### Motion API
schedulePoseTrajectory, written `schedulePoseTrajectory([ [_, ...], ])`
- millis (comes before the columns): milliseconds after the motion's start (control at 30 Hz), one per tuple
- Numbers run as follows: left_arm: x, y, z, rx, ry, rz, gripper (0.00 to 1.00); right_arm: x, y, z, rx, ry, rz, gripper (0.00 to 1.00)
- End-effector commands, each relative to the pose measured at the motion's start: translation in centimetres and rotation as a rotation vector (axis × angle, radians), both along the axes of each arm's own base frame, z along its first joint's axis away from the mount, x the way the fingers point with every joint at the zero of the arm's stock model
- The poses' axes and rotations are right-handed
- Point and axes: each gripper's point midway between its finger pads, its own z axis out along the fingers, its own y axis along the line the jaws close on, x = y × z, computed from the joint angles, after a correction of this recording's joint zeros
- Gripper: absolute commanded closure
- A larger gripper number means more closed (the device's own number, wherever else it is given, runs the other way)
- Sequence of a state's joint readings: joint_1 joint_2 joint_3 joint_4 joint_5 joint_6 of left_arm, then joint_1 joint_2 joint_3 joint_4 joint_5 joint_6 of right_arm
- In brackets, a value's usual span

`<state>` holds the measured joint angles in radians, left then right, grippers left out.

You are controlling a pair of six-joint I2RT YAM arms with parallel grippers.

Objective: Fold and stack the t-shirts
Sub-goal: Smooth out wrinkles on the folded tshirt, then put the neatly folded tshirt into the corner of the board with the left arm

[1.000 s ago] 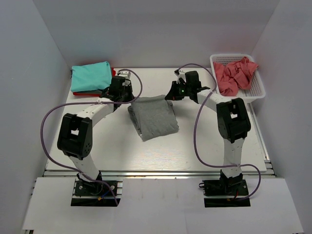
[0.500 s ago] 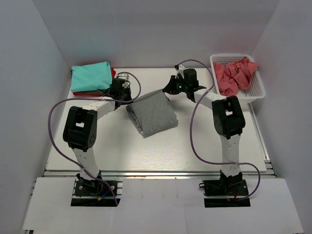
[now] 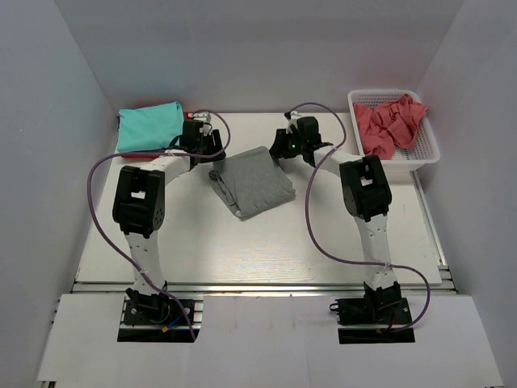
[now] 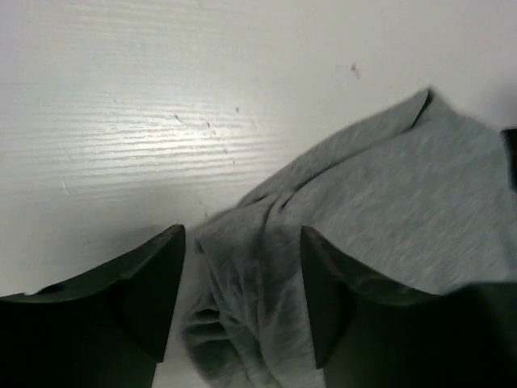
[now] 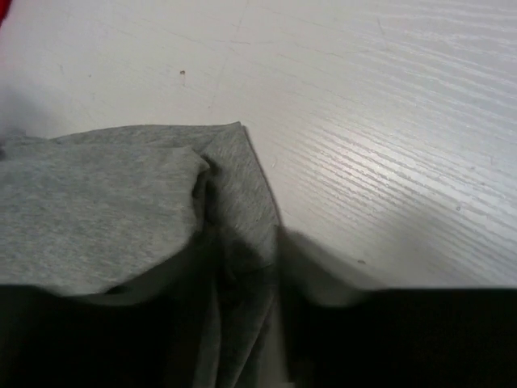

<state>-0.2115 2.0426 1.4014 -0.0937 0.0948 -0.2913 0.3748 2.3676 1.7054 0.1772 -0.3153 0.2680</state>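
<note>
My left gripper grabs the grey t-shirt's bunched left side (image 3: 217, 168) about midway along next, which leaves the grey t-shirt's body free to stack.
A folded grey t-shirt (image 3: 252, 182) lies at mid-table. My left gripper (image 3: 212, 150) sits at its far left corner and my right gripper (image 3: 279, 149) at its far right corner. Seen from the left wrist, the left gripper (image 4: 242, 234) is open, with bunched grey cloth (image 4: 388, 202) lying loose between its fingers (image 4: 153, 283). Seen from the right wrist, the right gripper (image 5: 242, 250) stands open over the grey shirt's (image 5: 97, 202) corner. A folded teal t-shirt (image 3: 149, 127) rests on a red one (image 3: 136, 153) at the back left. A coral-pink t-shirt (image 3: 389, 121) lies crumpled in the basket.
The white mesh basket (image 3: 428, 153) stands at the back right corner. White walls enclose the table on the left, back and right. Purple cables loop from both arms over the tabletop (image 3: 242, 250).
Both grippers carried the grey shirt's far edge a little toward the back, then opened and let it go. The shirt now lies slightly farther back.
</note>
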Motion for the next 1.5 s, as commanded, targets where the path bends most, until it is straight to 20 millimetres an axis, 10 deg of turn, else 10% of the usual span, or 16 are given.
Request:
schedulePoseTrajectory([
  [0,1.1,0.1,5.8,-0.023,-0.097,0.001,0.25,1.2,-0.3,9.1,0.010,-0.181,0.016,0.50],
  [33,1.0,0.2,6.8,-0.027,-0.115,0.001,0.00,0.7,-0.4,11.1,0.021,-0.203,0.019,0.43],
  [200,-1.3,1.6,8.4,-0.004,-0.103,0.061,0.00,-1.4,-1.4,13.6,0.043,-0.200,-0.028,0.32],
  [267,-2.6,1.8,8.2,-0.005,-0.071,0.067,0.00,-2.4,-2.3,13.1,0.054,-0.176,-0.066,0.10],
  [667,-11.8,-4.3,3.5,-0.392,0.125,-0.052,0.00,-7.9,-8.0,14.6,0.032,-0.176,-0.289,0.10],
  [1200,-12.2,-5.3,-3.4,-0.433,0.257,-0.022,0.00,-9.1,-9.0,14.7,0.005,-0.169,-0.303,0.10],
  [1467,-11.4,-6.2,-5.3,-0.372,0.282,-0.092,0.49,-9.5,-9.0,15.0,0.002,-0.189,-0.292,0.10],
])
